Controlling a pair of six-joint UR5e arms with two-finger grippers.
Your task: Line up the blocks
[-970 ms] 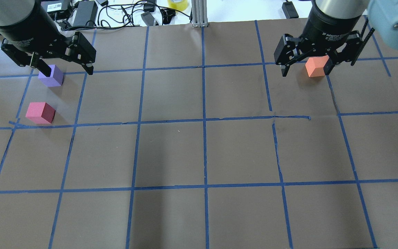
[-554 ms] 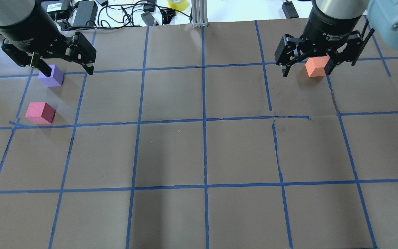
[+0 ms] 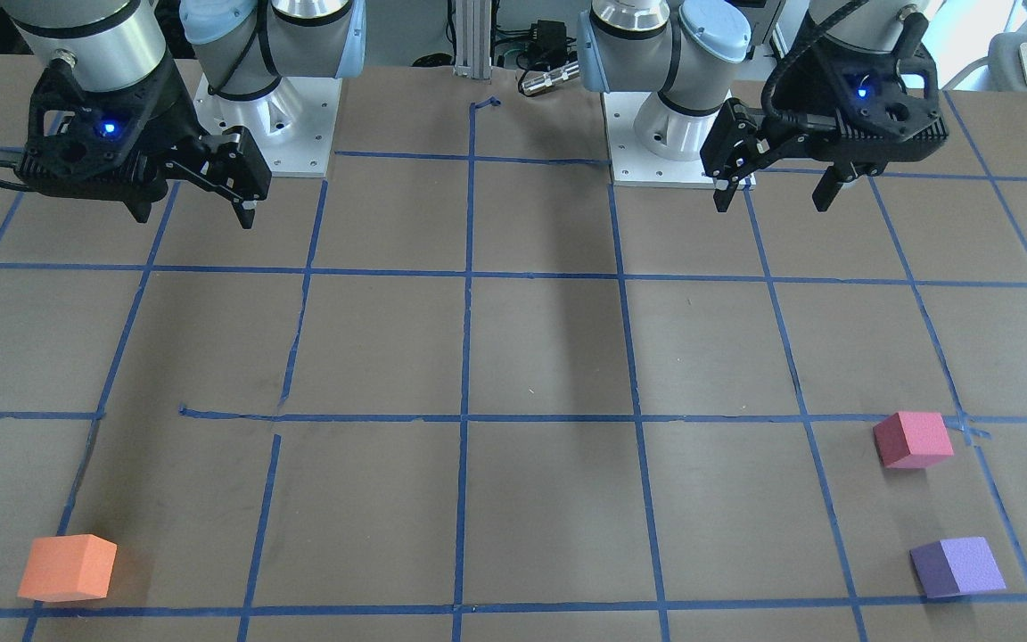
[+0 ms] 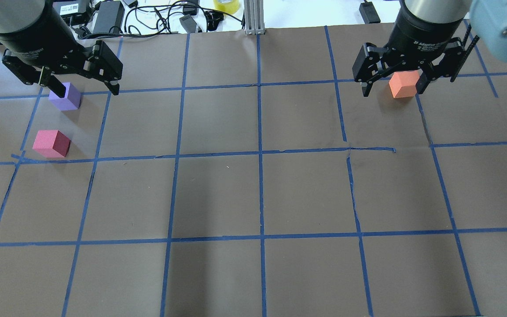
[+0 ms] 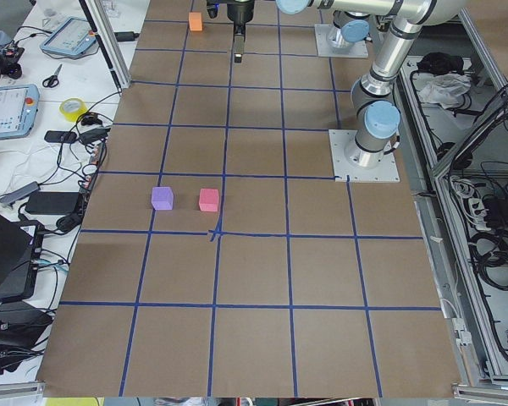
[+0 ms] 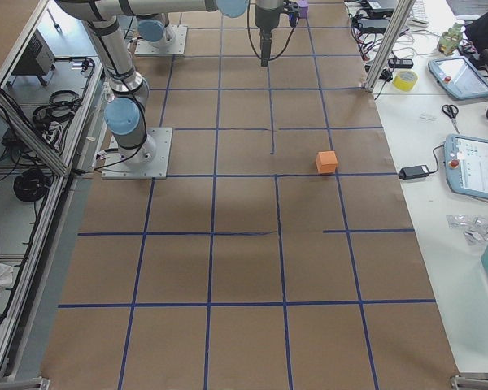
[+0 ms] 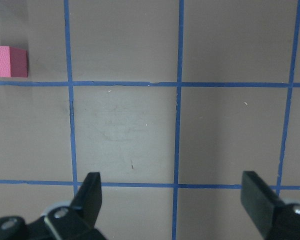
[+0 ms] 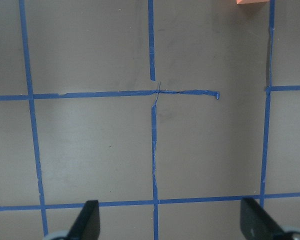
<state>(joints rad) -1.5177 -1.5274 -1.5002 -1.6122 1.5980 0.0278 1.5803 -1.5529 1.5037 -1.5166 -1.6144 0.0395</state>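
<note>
The robot's right gripper will next take hold of the orange block by its opposite sides, so the robot can then line the block up with the other blocks.
The orange block lies at the far side of the table on my right; it also shows in the overhead view. The pinkish-red block and the purple block lie apart on my left, purple farther out. My left gripper is open and empty, raised well above the table, nearer my base than both blocks. My right gripper is open and empty, raised likewise, short of the orange block. The left wrist view shows the pinkish-red block at its left edge.
Brown paper with a blue tape grid covers the table. Cables, power adapters and a yellow tape roll lie past the far edge, beside an aluminium post. My base plates stand at the near edge.
My right gripper has shifted slightly to the right in the overhead view, still open. The left gripper and the three blocks have not moved.
</note>
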